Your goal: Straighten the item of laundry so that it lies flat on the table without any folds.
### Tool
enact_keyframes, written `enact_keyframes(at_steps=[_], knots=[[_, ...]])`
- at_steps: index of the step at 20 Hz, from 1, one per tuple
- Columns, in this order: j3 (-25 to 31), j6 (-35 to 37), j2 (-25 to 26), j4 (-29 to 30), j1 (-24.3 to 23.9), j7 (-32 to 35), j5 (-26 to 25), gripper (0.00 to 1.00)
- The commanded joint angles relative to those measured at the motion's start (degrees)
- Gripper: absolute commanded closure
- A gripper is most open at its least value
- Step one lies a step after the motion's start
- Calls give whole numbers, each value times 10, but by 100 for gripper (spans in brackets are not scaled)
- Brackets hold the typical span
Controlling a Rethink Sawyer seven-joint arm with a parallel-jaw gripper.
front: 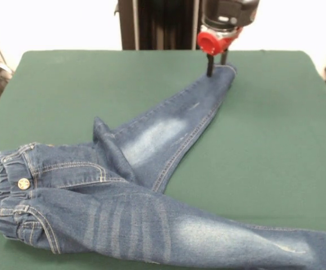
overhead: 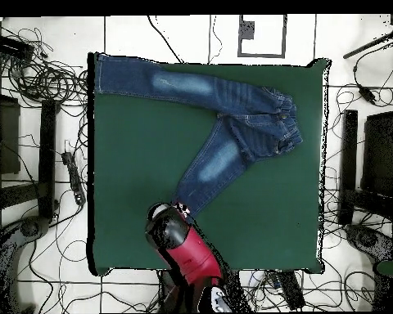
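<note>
The leg (front: 179, 118) under my gripper is folded at the thigh and slants toward my base, so my gripper will next grab the denim by the leg's outer edge (front: 216, 69) beside the hem.
The small blue denim jeans (front: 151, 140) lie on the dark green table (front: 275, 124), with the waistband and brass button at the near left. One leg stretches up to the far right. The other runs along the near edge and out of the picture at the right. A fold of cloth stands up at the crotch. My gripper (front: 217, 63) is down at the hem of the far leg. Its two black fingers (front: 210, 66) stand apart and straddle the hem's edge. In the overhead view the jeans (overhead: 232, 123) form a V and the gripper (overhead: 182, 211) is at the lower leg's end.
The robot's black pedestal (front: 157, 22) stands behind the table's far edge. In the overhead view, cables and black equipment (overhead: 36, 82) lie on the floor around the table (overhead: 142, 163). One jeans leg reaches the table's top left corner there.
</note>
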Motion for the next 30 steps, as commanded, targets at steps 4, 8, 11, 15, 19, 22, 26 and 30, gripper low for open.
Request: enact_keyframes(at_steps=[4,8,11,15,19,22,26,30], knots=[[141,-140,79,37,-70,96,-90,0],[150,-169,113,20,-82,108,-113,0],[157,-178,122,13,-85,117,-118,0],[161,-189,142,-9,-78,126,-110,0],[162,-190,150,-22,-68,131,-99,0],[157,-188,150,-25,-65,120,-102,0],[151,-184,151,-27,-60,109,-104,100],[161,-198,154,-26,-72,126,-108,100]])
